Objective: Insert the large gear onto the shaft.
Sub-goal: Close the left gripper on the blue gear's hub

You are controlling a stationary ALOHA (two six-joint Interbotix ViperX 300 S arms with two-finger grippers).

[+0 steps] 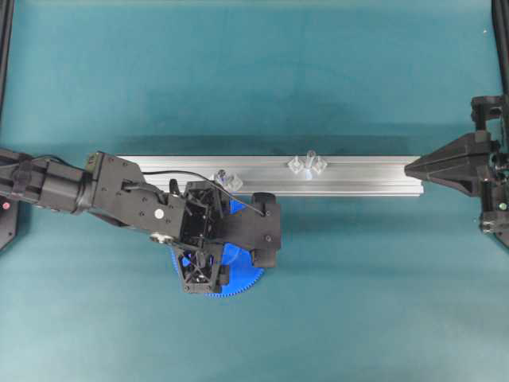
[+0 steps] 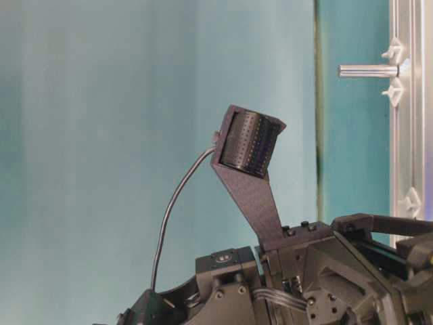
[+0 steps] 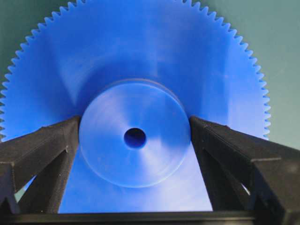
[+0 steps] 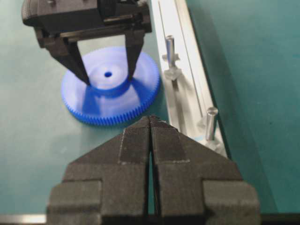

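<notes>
The large gear's center hole has to stay free to take the shaft point(image 1: 310, 159), so my left gripper needs to grab the gear by its raised hub point(image 1: 230, 255) next.
The large gear point(image 3: 140, 47), a flat blue toothed disc, lies on the teal table point(image 1: 238, 282) just in front of the rail. My left gripper point(image 4: 108, 78) reaches down onto it, open, one finger point(image 3: 56, 140) on each side of the raised hub point(image 3: 135, 154) and close against it. The gear rests flat, not lifted. The shaft point(image 1: 310, 159), a silver metal upright peg point(image 4: 210, 123) between two clear diamond pieces, stands on the rail, right of the gear. My right gripper point(image 4: 150, 119) is shut and empty, pointing at the rail's right end point(image 1: 409, 169).
A long aluminium rail point(image 1: 358, 171) runs across the middle of the table. A second clear fitting with a peg about as long point(image 1: 227, 179) sits on it, just behind the left wrist. Black frame posts stand at both side edges.
</notes>
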